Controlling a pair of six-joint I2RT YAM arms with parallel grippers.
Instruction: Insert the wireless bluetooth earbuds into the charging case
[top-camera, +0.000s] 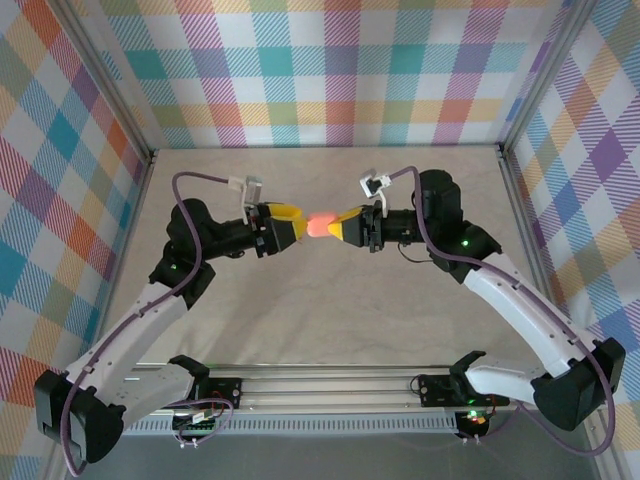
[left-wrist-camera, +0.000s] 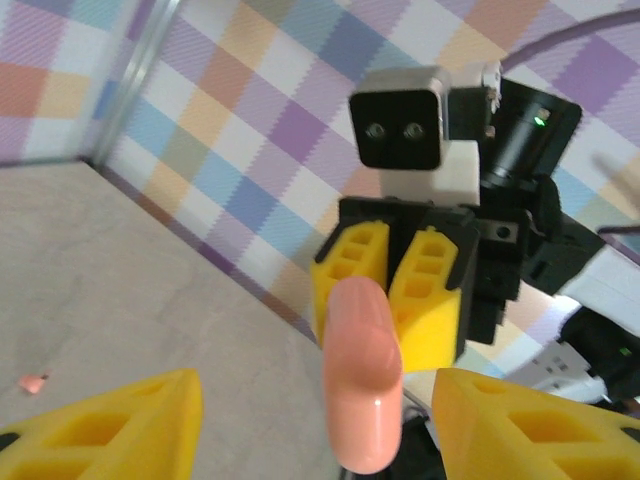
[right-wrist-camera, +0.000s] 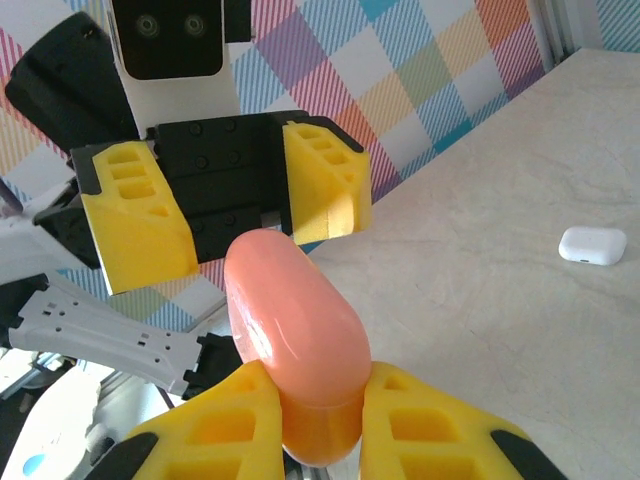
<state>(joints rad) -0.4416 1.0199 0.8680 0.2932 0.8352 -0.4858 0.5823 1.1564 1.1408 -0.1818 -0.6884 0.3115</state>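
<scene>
My left gripper grabs the closed charging case by its loose end (top-camera: 313, 225) (left-wrist-camera: 365, 418) next, so the opposite end with the lid stays free for inserting earbuds.
A closed peach-orange charging case (top-camera: 322, 224) hangs in mid-air over the table's middle, between two facing grippers. My right gripper (right-wrist-camera: 320, 405) is shut on its lower end, and the case (right-wrist-camera: 295, 320) sticks out toward the left gripper (right-wrist-camera: 230, 200). My left gripper (left-wrist-camera: 318, 392) is open: its yellow fingers (left-wrist-camera: 150, 425) stand on either side of the case (left-wrist-camera: 362, 380) with a gap on both sides. One tiny reddish-orange earbud (left-wrist-camera: 35, 381) lies on the table far below, to the left.
A closed white charging case (right-wrist-camera: 592, 244) lies on the beige table (right-wrist-camera: 500, 300), off to the right in the right wrist view. Checked walls (top-camera: 330, 70) enclose the table on three sides. Both arms reach in from the near rail (top-camera: 330, 385).
</scene>
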